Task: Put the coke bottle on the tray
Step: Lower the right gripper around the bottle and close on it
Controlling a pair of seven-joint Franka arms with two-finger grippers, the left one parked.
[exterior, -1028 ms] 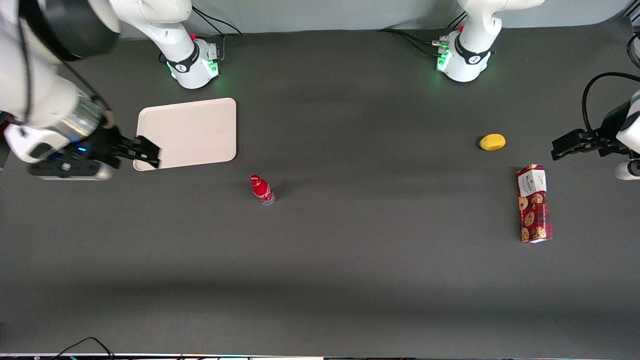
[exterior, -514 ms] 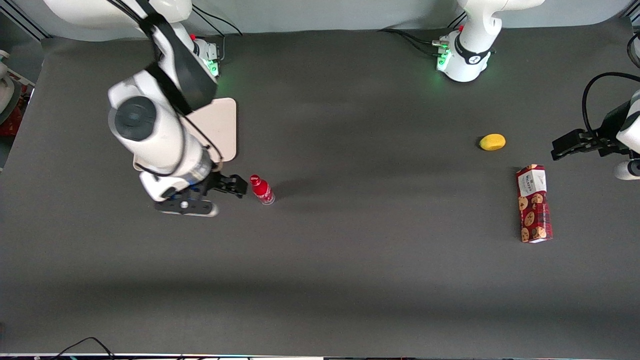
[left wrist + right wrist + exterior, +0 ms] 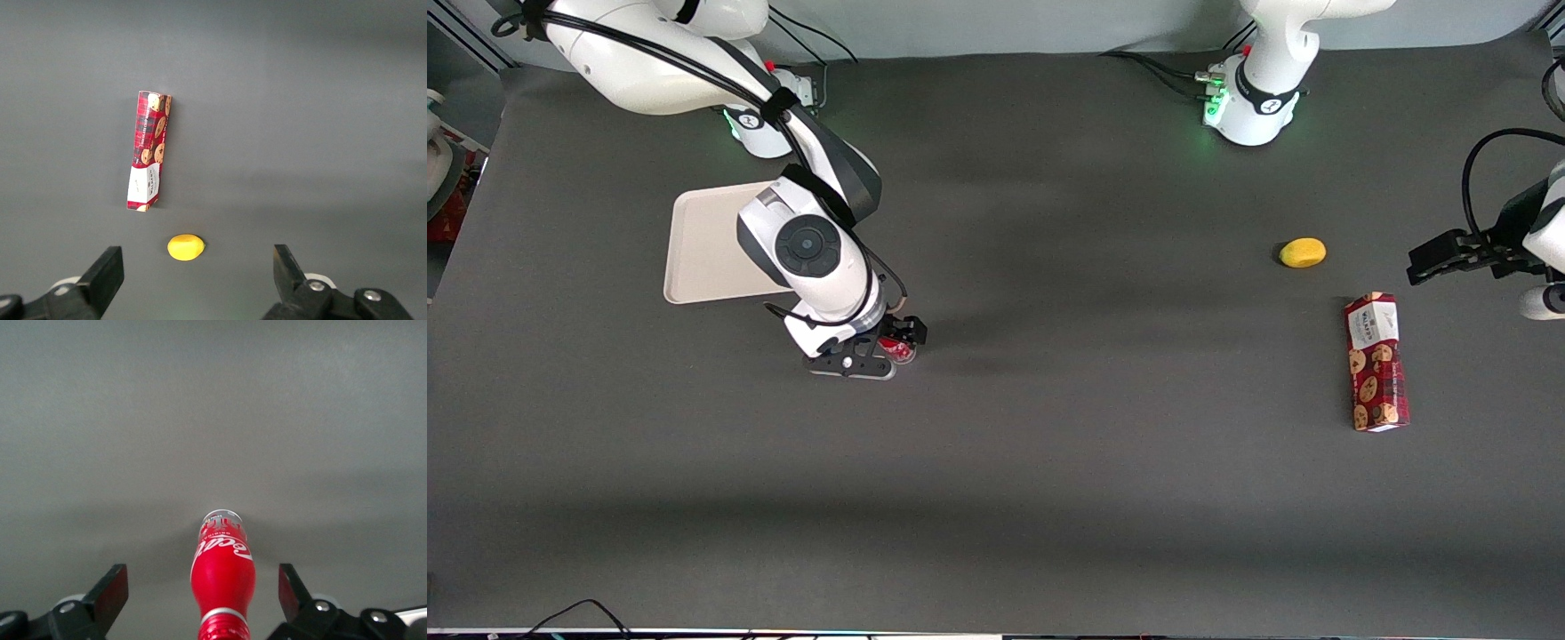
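Observation:
My right gripper grabs the bottle by its ridged red neck (image 3: pixel 223 625) next, to set the coke bottle on the tray.
The coke bottle (image 3: pixel 897 349), slim and red with white lettering, stands upright on the dark table; in the front view only its lower part shows under my wrist. My right gripper (image 3: pixel 891 342) is directly above it, open, one finger on each side and neither touching. The wrist view shows the bottle (image 3: pixel 222 577) between the wide-spread fingers (image 3: pixel 111 592), midway in my gripper (image 3: pixel 202 590). The cream-beige tray (image 3: pixel 703 249) lies flat beside the bottle, farther from the front camera and toward the working arm's end, partly hidden by my arm.
A red cookie box (image 3: pixel 1376 361) and a yellow lemon (image 3: pixel 1303 252) lie toward the parked arm's end of the table; both show in the left wrist view, the box (image 3: pixel 147 151) and lemon (image 3: pixel 185 247).
My right arm has swung from the tray's edge across the table and now hangs over the bottle with the fingers around it. The bottle has not moved.

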